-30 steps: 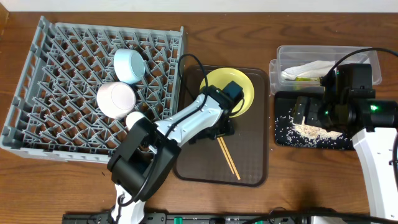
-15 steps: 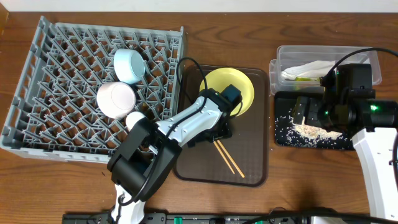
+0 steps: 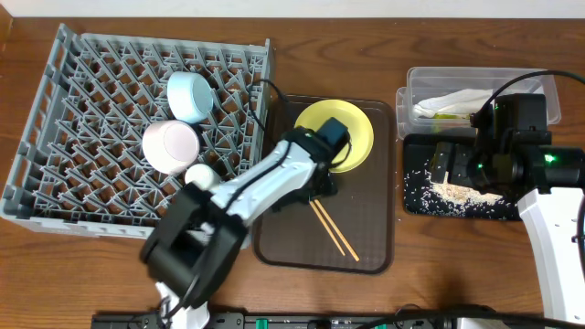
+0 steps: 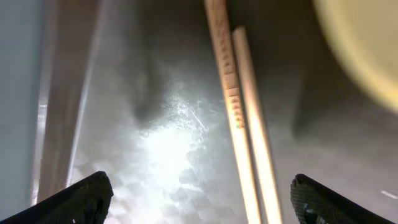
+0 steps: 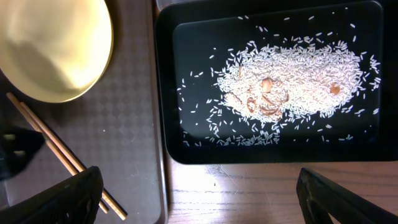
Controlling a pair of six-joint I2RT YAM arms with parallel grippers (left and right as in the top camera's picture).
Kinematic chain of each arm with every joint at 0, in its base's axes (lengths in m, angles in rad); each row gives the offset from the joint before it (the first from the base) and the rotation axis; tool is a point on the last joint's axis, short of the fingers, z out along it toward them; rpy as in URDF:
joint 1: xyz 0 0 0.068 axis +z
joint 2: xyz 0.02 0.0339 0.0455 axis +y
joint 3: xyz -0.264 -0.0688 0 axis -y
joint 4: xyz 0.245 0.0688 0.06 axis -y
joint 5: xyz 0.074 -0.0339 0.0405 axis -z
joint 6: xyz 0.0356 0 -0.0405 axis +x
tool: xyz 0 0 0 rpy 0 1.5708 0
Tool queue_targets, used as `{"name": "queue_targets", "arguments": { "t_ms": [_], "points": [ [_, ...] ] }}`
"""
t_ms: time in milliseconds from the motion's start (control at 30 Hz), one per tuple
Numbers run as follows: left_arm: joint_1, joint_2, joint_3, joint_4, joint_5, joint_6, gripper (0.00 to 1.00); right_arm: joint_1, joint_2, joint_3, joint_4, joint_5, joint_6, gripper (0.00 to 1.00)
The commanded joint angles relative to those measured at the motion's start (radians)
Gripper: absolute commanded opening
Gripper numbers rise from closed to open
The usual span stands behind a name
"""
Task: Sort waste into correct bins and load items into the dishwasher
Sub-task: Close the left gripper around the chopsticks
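Observation:
The fingers of my left gripper are apart from their shadows on the tray, so I should lower my left gripper before I close it on the chopsticks.
The chopsticks [image 3: 333, 229] lie on the brown tray [image 3: 370, 233], below the yellow plate [image 3: 340, 134]. My left gripper [image 4: 199, 199] is open and low over the tray, with the chopsticks [image 4: 241, 124] between its fingers, nearer the right one; the plate edge [image 4: 367, 50] is at top right. The grey dish rack [image 3: 91, 82] holds the light blue bowl [image 3: 189, 94], the pink bowl [image 3: 171, 146] and the small white cup [image 3: 198, 175]. My right gripper [image 5: 202, 196] is open and empty above the black tray [image 5: 180, 146] of rice [image 5: 292, 74].
The clear box [image 3: 535, 84] at the back right holds the white napkin [image 3: 452, 102] and a green wrapper. The black tray [image 3: 416, 146] sits just in front of it. My left arm [image 3: 265, 187] crosses the rack's right front corner. Bare wood lies between the brown and black trays.
My left gripper has shifted a little left and up along the tray, and the chopsticks have turned slightly. The right arm has not moved.

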Motion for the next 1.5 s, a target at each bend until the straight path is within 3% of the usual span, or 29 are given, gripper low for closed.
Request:
{"name": "queue_targets", "arguments": {
  "t_ms": [0, 233, 667, 900, 967, 1100, 1467],
  "points": [
    [0.003, -0.058, -0.002, -0.004, -0.019, -0.002, 0.95, -0.016, -0.008, 0.016, -0.001, 0.009, 0.010, 0.97],
    [-0.015, -0.031, -0.040, -0.012, -0.002, -0.065, 0.95, -0.016, -0.008, 0.016, -0.002, 0.009, 0.010, 0.97],
    [-0.015, -0.031, -0.195, 0.165, 0.010, -0.068, 0.95, -0.016, -0.008, 0.016, -0.001, 0.009, 0.010, 0.97],
    [-0.019, -0.031, -0.226, 0.224, 0.086, -0.054, 0.94, -0.016, -0.008, 0.016, -0.001, 0.009, 0.010, 0.97],
    [-0.021, -0.031, -0.231, 0.224, 0.085, -0.053, 0.86, -0.016, -0.008, 0.016, -0.001, 0.009, 0.010, 0.97],
    [-0.022, -0.031, -0.233, 0.225, 0.085, -0.053, 0.56, -0.016, -0.008, 0.016, -0.002, 0.009, 0.010, 0.97],
    [-0.022, -0.031, -0.233, 0.272, 0.084, -0.053, 0.30, -0.016, -0.008, 0.016, -0.003, 0.009, 0.010, 0.97]
  ]
}}
